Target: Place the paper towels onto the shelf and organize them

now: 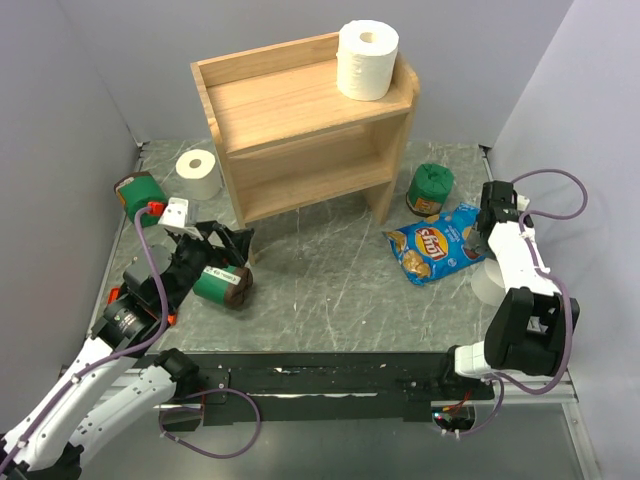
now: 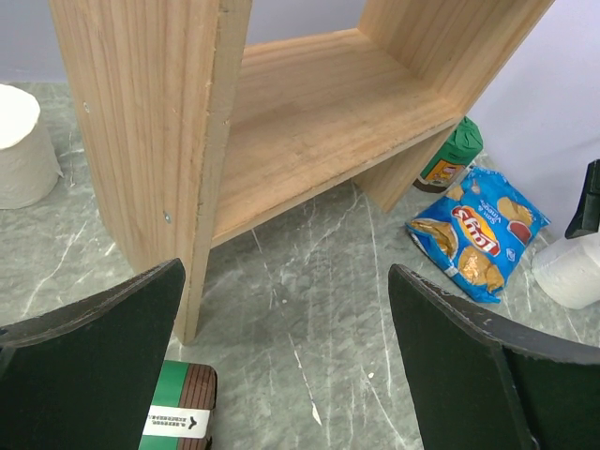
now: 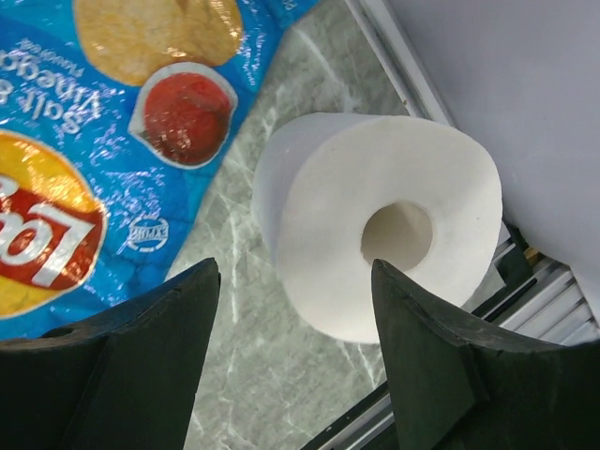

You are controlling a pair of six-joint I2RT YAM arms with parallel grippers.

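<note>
The roll's base should stay free to stand on the shelf, so my right gripper will next grab the second roll by its side (image 3: 324, 246), next to the roll's core hole.
The wooden shelf (image 1: 300, 110) stands at the back centre; its lower tier shows in the left wrist view (image 2: 319, 122). One white paper towel roll (image 1: 367, 60) stands upright on the shelf's top right corner. A second roll (image 1: 199, 173) stands on the table left of the shelf, also in the left wrist view (image 2: 19, 145). A third roll (image 3: 389, 220) stands by the right table edge, partly under my right arm. My right gripper (image 3: 292, 272) is open, just above and beside this roll. My left gripper (image 2: 286, 270) is open and empty near the shelf's front left leg.
A blue chips bag (image 1: 435, 245) lies right of the shelf. Green packages (image 1: 222, 285) lie at the far left (image 1: 140, 192), under my left gripper and by the shelf's right leg (image 1: 430, 188). Grey walls enclose the table; a metal rail (image 3: 553, 300) runs beside the third roll.
</note>
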